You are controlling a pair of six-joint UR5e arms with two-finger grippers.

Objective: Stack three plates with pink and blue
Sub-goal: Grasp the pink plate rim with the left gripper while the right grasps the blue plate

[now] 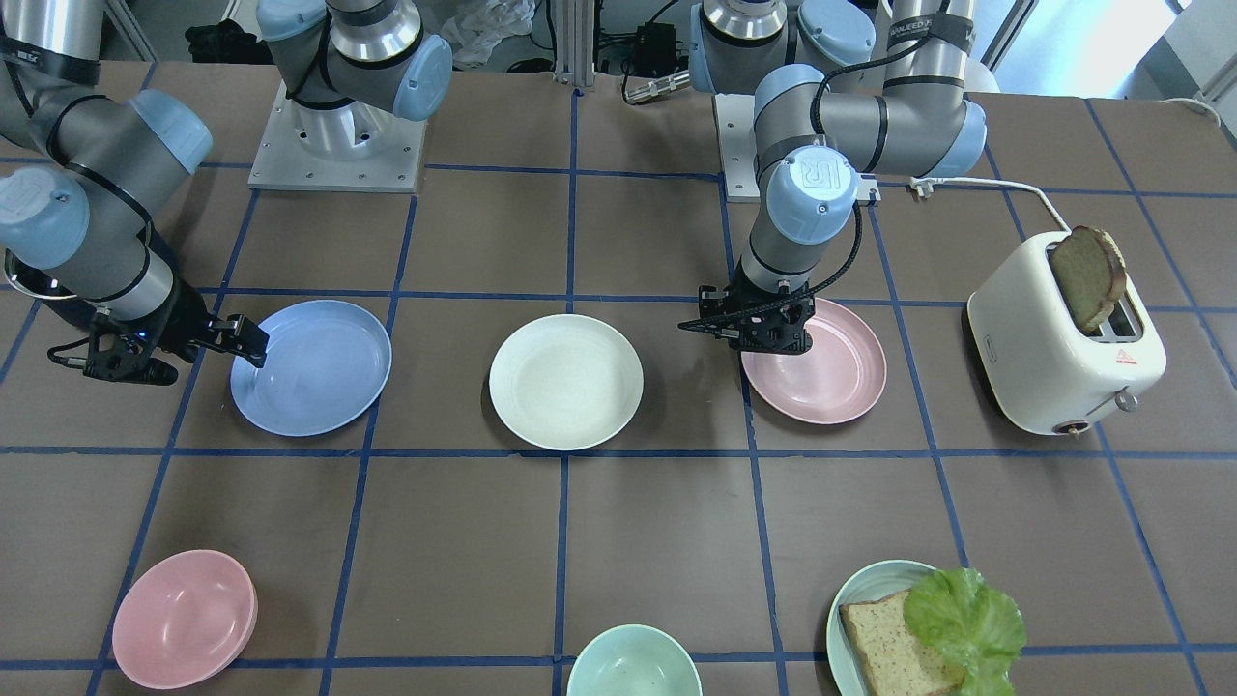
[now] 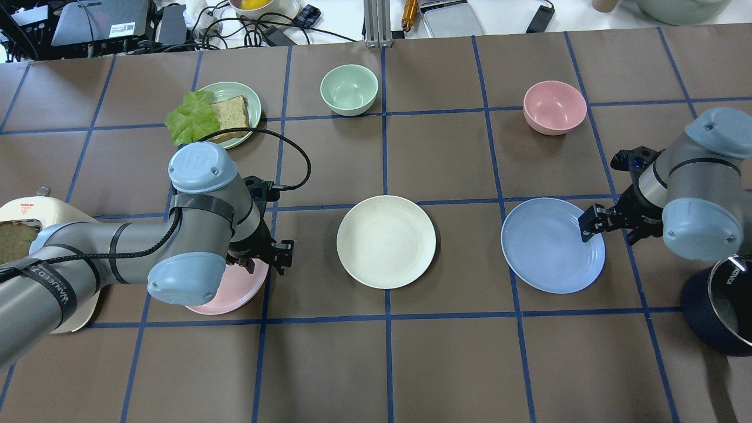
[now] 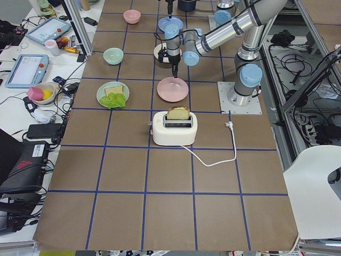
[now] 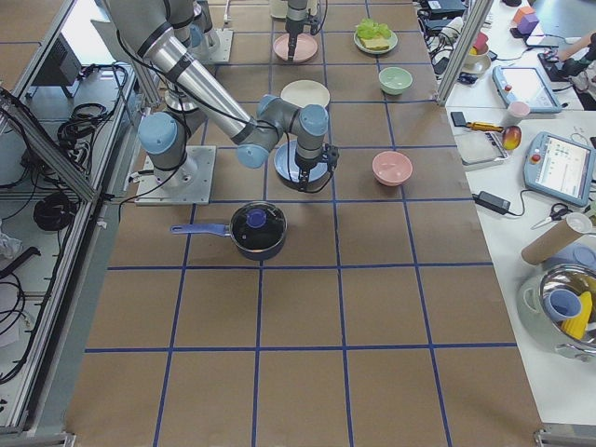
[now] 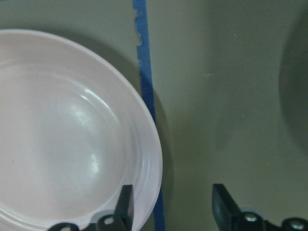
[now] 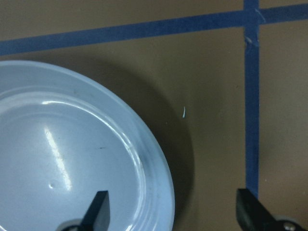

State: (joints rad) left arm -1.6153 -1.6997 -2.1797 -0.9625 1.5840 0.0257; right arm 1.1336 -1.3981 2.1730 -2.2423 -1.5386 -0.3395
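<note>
The blue plate spreads far wider than the open fingers, so the robot's right gripper should next grip the plate's thin outer rim [image 6: 166, 192] to stack it.
Three plates lie in a row: light blue [image 1: 311, 367] [image 2: 552, 245], cream-white [image 1: 565, 382] [image 2: 386, 241] and dusty pink [image 1: 831, 372] [image 2: 229, 296]. My left gripper [image 1: 754, 333] [image 2: 264, 261] is open and low over the pink plate's rim on the cream-plate side. In the left wrist view [image 5: 171, 209] one finger is over the pink plate [image 5: 72, 139] and the other is outside it. My right gripper [image 1: 217, 353] [image 2: 605, 230] is open and straddles the blue plate's outer rim. It shows the same in the right wrist view [image 6: 173, 211], over the blue plate [image 6: 72, 159].
A white toaster [image 1: 1053, 358] holding a bread slice stands beyond the pink plate. A pink bowl [image 1: 184, 619], a mint bowl [image 1: 633, 662] and a pale teal plate [image 1: 850, 599] with bread and lettuce lie along the operators' side. A dark blue pot [image 2: 714, 311] sits by the right arm.
</note>
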